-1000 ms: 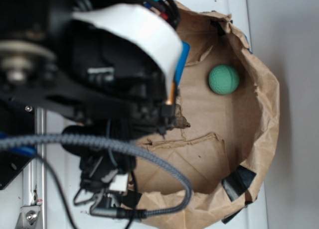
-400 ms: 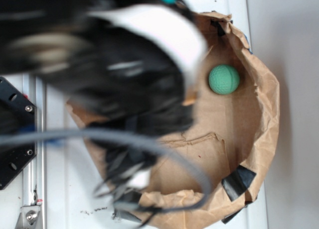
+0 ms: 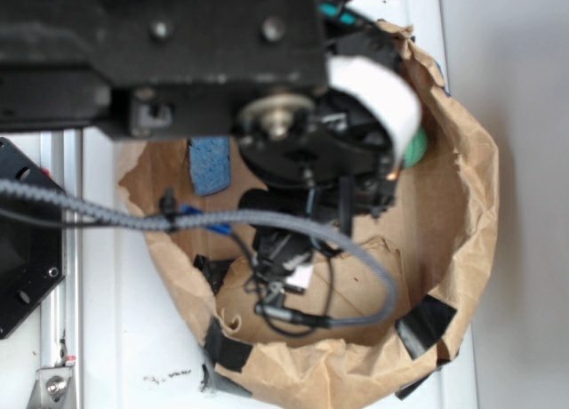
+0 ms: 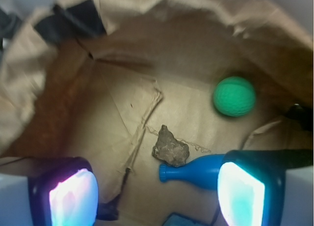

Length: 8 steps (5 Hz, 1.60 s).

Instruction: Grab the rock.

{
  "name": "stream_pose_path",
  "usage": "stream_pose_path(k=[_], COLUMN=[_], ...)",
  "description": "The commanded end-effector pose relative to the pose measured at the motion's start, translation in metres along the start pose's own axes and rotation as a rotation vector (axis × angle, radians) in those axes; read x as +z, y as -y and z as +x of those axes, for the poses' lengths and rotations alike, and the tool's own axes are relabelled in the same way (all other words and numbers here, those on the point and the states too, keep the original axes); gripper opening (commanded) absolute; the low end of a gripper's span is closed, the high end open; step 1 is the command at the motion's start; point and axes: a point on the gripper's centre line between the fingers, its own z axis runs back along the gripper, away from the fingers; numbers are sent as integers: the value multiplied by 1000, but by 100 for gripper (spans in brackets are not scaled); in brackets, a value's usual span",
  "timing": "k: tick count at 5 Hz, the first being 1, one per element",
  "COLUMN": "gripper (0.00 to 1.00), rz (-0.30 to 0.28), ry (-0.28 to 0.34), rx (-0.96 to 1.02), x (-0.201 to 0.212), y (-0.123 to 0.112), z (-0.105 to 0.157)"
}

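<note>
The rock narrows to a narrow, sloping tip, so my gripper should next grab the rock across the facing sides of its broad body.
In the wrist view the rock, a lumpy brown-grey stone, lies on the brown paper floor of the bag. It rests against the neck of a blue bottle. My gripper is open above the floor, its two glowing pads wide apart, the left fingertip and right fingertip at the lower corners. The rock lies a little ahead of the gap, nearer the right fingertip, with nothing between the pads. In the exterior view the arm hides the rock.
A green ball lies farther in, toward the right wall of the paper bag. A blue sponge-like block lies at the bag's left side. Black tape patches mark the bag wall. Cables hang below the arm.
The arm has swung to the right, farther over the bag, now covering the rock and most of the green ball in the exterior view. The blue block at the left has come into view.
</note>
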Motion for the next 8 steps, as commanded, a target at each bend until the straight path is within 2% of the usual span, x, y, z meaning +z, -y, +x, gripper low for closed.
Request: stream_pose_path(k=[1, 2, 4, 5, 7, 8], gripper=[100, 100, 100, 100, 100, 100], rz=[6, 15, -34, -34, -39, -59], ry=[14, 11, 48, 52, 15, -36], rx=[-82, -130, -180, -196, -172, -157], x=[-40, -58, -56, -57, -84, -100], y=[-6, 1, 18, 18, -4, -12], z=[-7, -2, 1, 2, 7, 6])
